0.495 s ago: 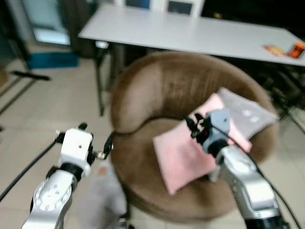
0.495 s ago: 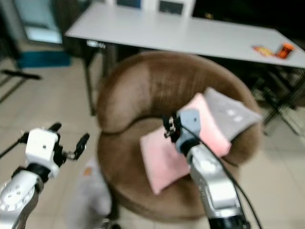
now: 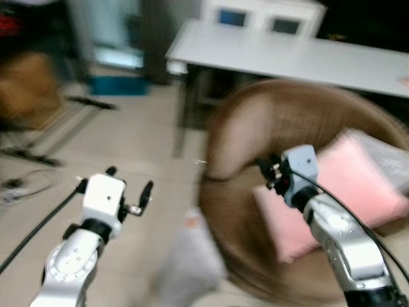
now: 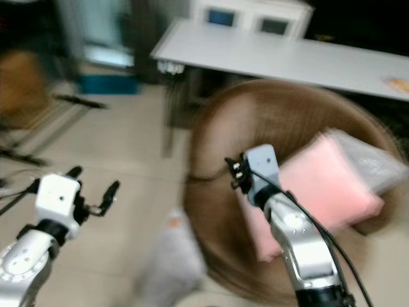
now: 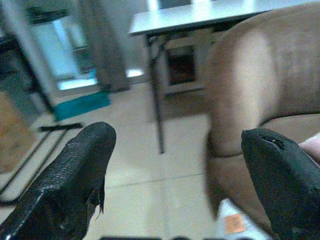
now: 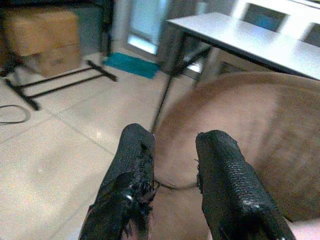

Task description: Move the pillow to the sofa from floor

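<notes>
The right gripper grabs the grey pillow by the fabric near its tagged end (image 3: 193,238) next. Then it moves the pillow onto the sofa.
A grey pillow (image 3: 188,265) with an orange tag lies on the tiled floor against the front left of the round brown sofa (image 3: 287,121). On the sofa seat rests a pink pillow (image 3: 348,192), with a second grey pillow (image 3: 386,150) behind it at the right. My left gripper (image 3: 130,179) is open and empty, raised above the floor to the left of the floor pillow. My right gripper (image 3: 267,174) hovers over the sofa seat by the pink pillow's left edge, and its fingers (image 6: 135,170) are parted a little with nothing between them.
A long white table (image 3: 287,54) stands behind the sofa, its dark legs (image 3: 182,109) close to the sofa's left side. Further left are a cardboard box (image 3: 29,80), a black floor stand (image 3: 89,102), a teal mat (image 3: 115,84) and a loose cable (image 3: 25,182).
The camera has swung to the left, so the sofa and pillows now sit further right in the picture and are blurred. Both arms hold the same pose.
</notes>
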`<state>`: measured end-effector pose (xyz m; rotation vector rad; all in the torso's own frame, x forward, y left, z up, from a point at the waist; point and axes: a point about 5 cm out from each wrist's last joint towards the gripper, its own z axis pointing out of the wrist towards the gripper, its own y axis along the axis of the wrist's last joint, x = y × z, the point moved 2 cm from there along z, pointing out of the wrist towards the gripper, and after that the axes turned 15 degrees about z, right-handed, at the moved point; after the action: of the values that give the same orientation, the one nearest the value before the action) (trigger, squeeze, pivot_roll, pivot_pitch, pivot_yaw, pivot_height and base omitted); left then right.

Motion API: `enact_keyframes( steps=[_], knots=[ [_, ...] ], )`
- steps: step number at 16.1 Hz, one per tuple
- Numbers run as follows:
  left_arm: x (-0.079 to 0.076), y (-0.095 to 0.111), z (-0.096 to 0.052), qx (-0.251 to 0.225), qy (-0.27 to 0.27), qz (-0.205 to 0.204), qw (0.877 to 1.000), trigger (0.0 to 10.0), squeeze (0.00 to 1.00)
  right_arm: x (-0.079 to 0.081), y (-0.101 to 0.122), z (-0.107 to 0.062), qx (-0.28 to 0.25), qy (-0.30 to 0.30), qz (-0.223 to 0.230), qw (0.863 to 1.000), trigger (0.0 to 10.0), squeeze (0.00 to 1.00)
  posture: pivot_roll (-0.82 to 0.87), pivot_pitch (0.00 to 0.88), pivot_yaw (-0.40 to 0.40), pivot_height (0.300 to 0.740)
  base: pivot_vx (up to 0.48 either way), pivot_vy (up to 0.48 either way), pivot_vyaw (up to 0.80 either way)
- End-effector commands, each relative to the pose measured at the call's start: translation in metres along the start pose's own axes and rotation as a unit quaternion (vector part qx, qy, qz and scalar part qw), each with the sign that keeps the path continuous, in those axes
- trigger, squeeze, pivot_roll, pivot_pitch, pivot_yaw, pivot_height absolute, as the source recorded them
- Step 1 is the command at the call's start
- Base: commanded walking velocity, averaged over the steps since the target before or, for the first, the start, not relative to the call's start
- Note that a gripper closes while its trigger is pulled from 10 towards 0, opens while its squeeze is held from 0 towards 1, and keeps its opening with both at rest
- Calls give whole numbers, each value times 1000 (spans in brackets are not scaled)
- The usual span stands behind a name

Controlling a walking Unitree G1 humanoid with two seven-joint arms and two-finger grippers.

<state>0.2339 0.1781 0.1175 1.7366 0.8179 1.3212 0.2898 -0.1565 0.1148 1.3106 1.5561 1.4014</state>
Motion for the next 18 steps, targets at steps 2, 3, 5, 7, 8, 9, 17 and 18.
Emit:
enact_keyframes(
  steps=[2,3,5,7,8,9,17,18],
  knots=[
    [3,-1,-2,3,5,10,1000,10000,0,-3,-4,1,12,-21,58,998,10000,0,94,0,-77,740,0,0,400],
    [5,-1,-1,3,13,8,1000,10000,0,-1,-7,1,15,-28,58,998,10000,0,92,0,-74,740,0,0,0],
    [10,-2,1,2,24,7,1000,10000,0,2,-18,1,17,-57,75,995,10000,0,87,0,-69,740,0,0,0],
    [11,-3,4,3,30,11,999,10000,0,5,-27,1,19,-95,100,990,10000,0,87,0,-65,740,0,0,0],
    [13,-3,5,2,37,16,999,10000,0,7,-26,2,7,-107,125,986,10000,0,87,0,-65,740,0,0,0],
    [14,-3,6,1,38,17,999,10000,0,7,-26,2,6,-110,126,986,10000,0,87,0,-65,740,0,0,0],
    [18,-1,9,-22,44,24,998,10000,0,9,-26,10,-10,-114,136,984,10000,0,92,0,-72,740,0,-285,0],
    [18,-2,7,-25,46,34,998,10000,0,11,-21,12,-21,-102,132,986,10000,0,91,0,-78,730,0,0,0]
  ],
)
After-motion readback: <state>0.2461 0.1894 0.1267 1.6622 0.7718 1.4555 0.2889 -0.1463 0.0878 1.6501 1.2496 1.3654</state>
